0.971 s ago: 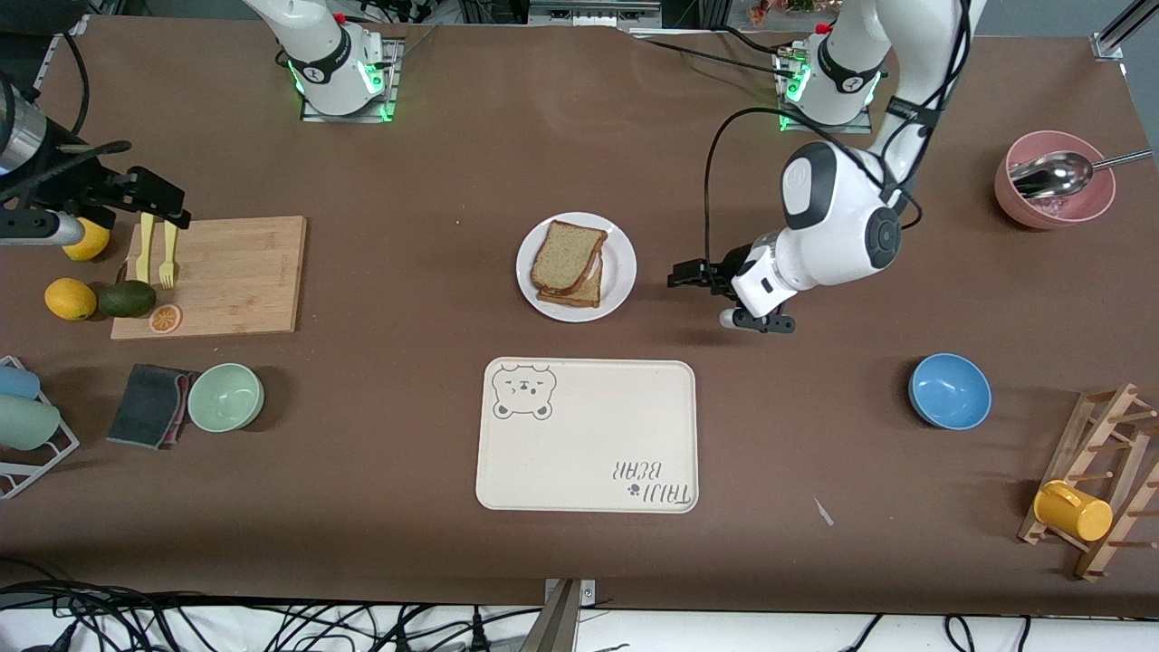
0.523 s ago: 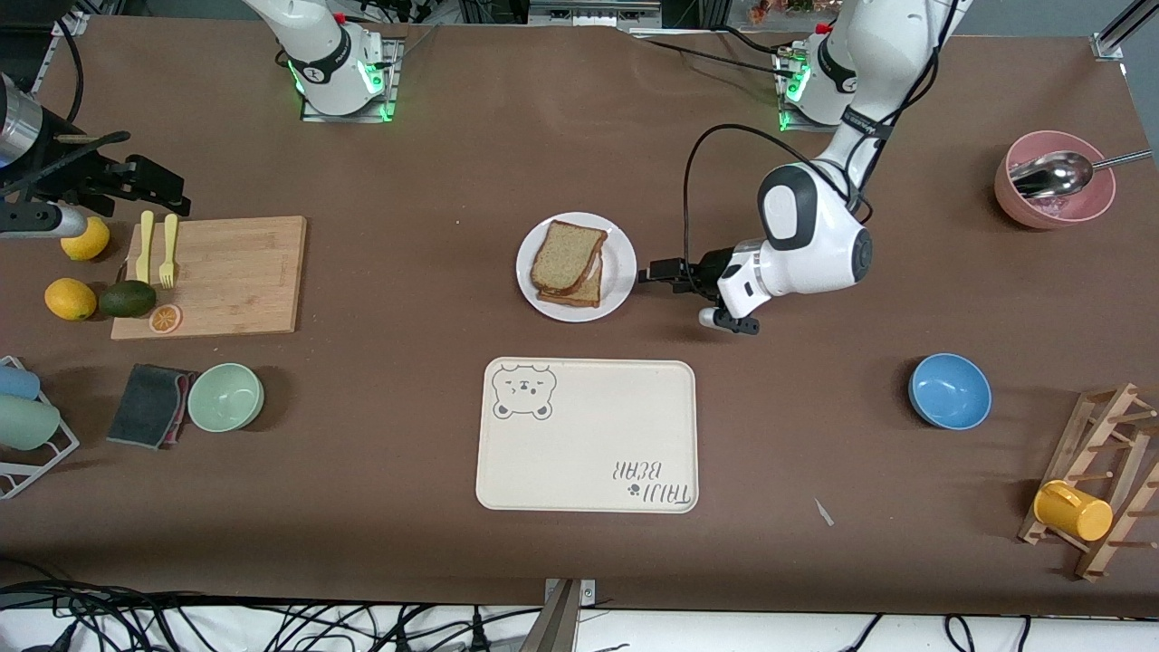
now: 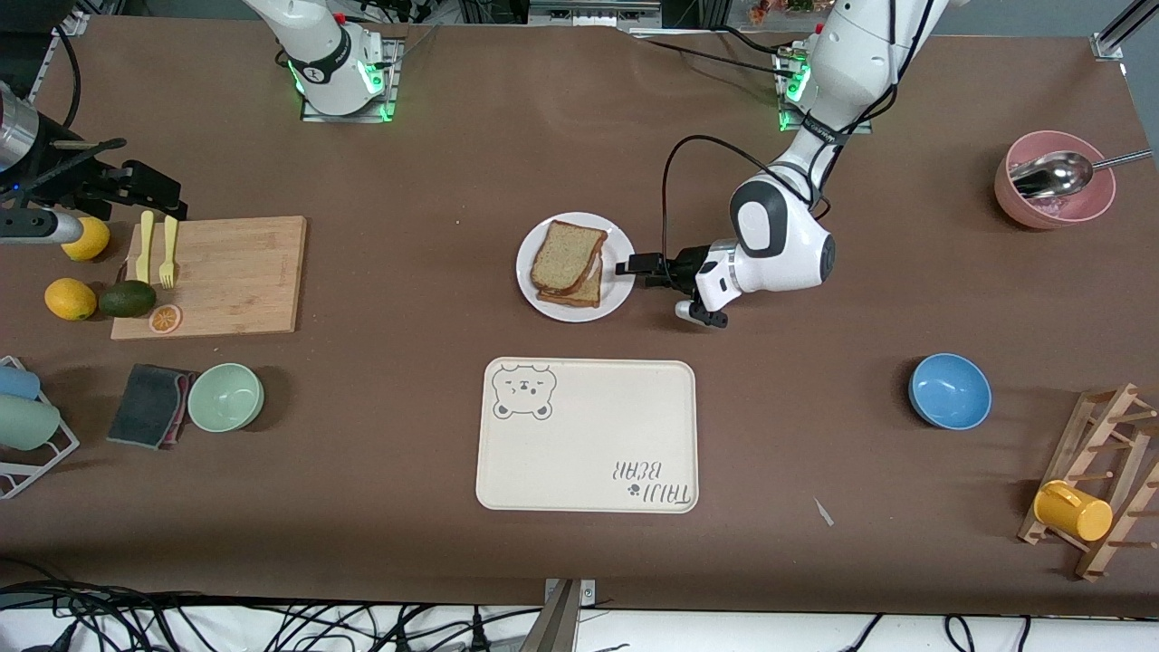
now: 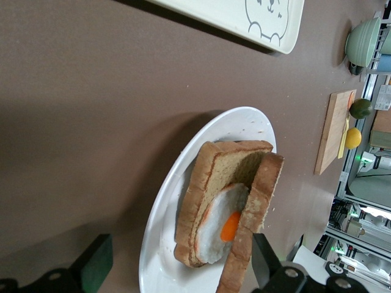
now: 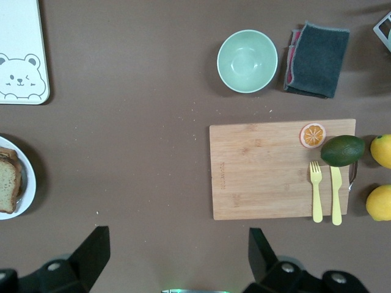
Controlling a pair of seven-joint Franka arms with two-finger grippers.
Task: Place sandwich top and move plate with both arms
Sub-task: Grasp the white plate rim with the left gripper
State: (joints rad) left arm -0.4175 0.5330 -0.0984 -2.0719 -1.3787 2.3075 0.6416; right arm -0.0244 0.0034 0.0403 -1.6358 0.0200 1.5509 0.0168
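Observation:
The left gripper grabs the white plate by its rim (image 3: 624, 255) next, to move the sandwich onto the bear-print tray (image 3: 587, 435).
The white plate (image 3: 621, 256) sits mid-table. The sandwich top (image 3: 567, 253) lies on it, resting askew on the bread slice with the fried egg (image 4: 223, 224). In the left wrist view the top slice (image 4: 255, 213) leans over the egg and the plate's rim (image 4: 157, 241) lies between my open fingers. My left gripper (image 3: 627, 267) is open and low at the plate's rim, toward the left arm's end. My right gripper (image 3: 161, 199) is open and empty, high over the cutting board's edge at the right arm's end, and waits.
The cream bear-print tray (image 3: 587, 435) lies nearer the front camera than the plate. A cutting board (image 3: 213, 276) holds a fork, knife, avocado and orange slice. A green bowl (image 3: 225, 397) and cloth (image 3: 149, 405) are near it. A blue bowl (image 3: 949, 390), pink bowl (image 3: 1053, 179) and mug rack (image 3: 1100, 484) stand at the left arm's end.
My left gripper has moved across the table toward the plate and now reaches its rim. The right gripper has drifted slightly. Plate and bread have not moved.

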